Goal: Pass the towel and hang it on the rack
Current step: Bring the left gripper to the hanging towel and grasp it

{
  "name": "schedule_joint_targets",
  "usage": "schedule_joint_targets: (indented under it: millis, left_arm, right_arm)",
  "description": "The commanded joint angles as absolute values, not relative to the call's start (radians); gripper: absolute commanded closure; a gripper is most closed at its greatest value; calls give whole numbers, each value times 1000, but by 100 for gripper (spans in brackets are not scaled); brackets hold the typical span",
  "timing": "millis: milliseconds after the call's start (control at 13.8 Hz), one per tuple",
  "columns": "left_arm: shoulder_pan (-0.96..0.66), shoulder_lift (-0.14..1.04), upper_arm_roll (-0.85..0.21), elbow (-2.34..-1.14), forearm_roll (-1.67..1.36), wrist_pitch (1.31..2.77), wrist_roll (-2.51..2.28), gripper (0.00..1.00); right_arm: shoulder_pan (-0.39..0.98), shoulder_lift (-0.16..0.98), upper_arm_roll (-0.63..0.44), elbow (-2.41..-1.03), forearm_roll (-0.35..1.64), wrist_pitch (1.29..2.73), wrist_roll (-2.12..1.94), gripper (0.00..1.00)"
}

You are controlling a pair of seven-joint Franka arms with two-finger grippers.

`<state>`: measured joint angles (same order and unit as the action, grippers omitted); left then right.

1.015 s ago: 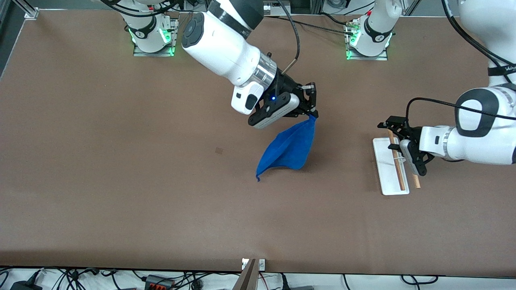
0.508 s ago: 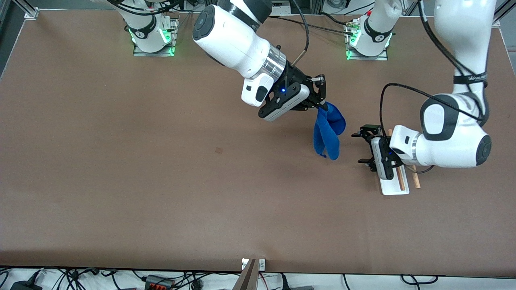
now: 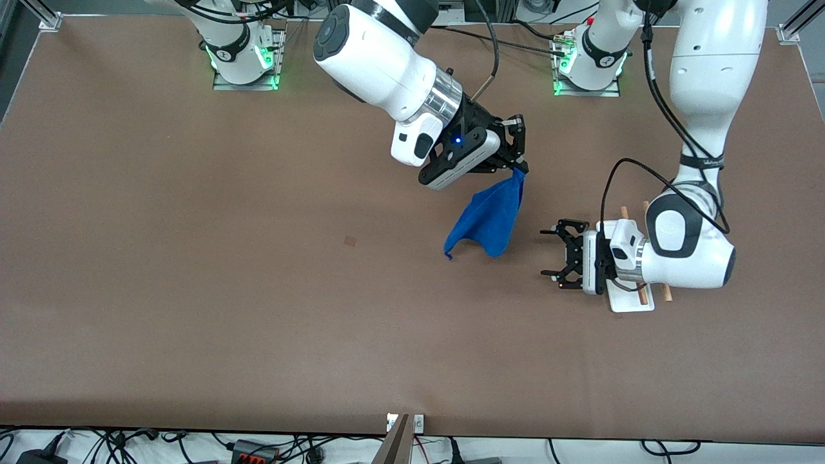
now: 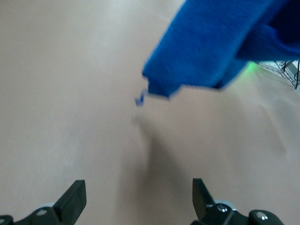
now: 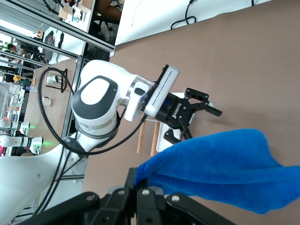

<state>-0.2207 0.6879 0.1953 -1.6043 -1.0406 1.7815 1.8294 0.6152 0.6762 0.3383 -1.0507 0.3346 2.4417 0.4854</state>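
My left gripper should grab the towel by its free hanging corner (image 3: 452, 247) next, to hang the royal-blue towel on the rack (image 3: 628, 299).
The royal-blue towel (image 3: 488, 217) hangs from my right gripper (image 3: 519, 166), which is shut on its top corner above the middle of the table; the cloth also shows in the right wrist view (image 5: 225, 164). My left gripper (image 3: 552, 252) is open and empty, pointing sideways toward the towel with a gap between them. In the left wrist view the towel's lower corner (image 4: 211, 51) hangs ahead of my open left gripper (image 4: 139, 199). The rack (image 3: 628, 299), a white base with two wooden rods, stands under the left arm's wrist and is mostly hidden by it; it also shows in the right wrist view (image 5: 149, 136).
The brown table top (image 3: 258, 290) carries only a small dark mark (image 3: 350, 241). The arm bases (image 3: 242, 58) stand along the table's edge farthest from the front camera. Cables lie off the table's front edge.
My left gripper moved from over the rack toward the towel and turned sideways. The right gripper carried the towel toward the left arm's end; the cloth swung and now hangs flatter.
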Motion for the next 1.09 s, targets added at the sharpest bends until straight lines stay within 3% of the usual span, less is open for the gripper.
schedule_joint_targets:
  millis: [0, 363, 1015]
  left_arm:
    - [-230, 730, 172, -1600, -1156, 1804, 1998, 3]
    - [-222, 781, 115, -1608, -1310, 1816, 2275, 4]
    - [-221, 788, 49, -1634, -1344, 1810, 2281, 8]
  right_arm:
    - [623, 686, 337, -1035, 327, 2451, 499, 100]
    - [623, 686, 337, -1037, 302, 2451, 499, 100]
    - [621, 686, 337, -1035, 304, 2480, 502, 100]
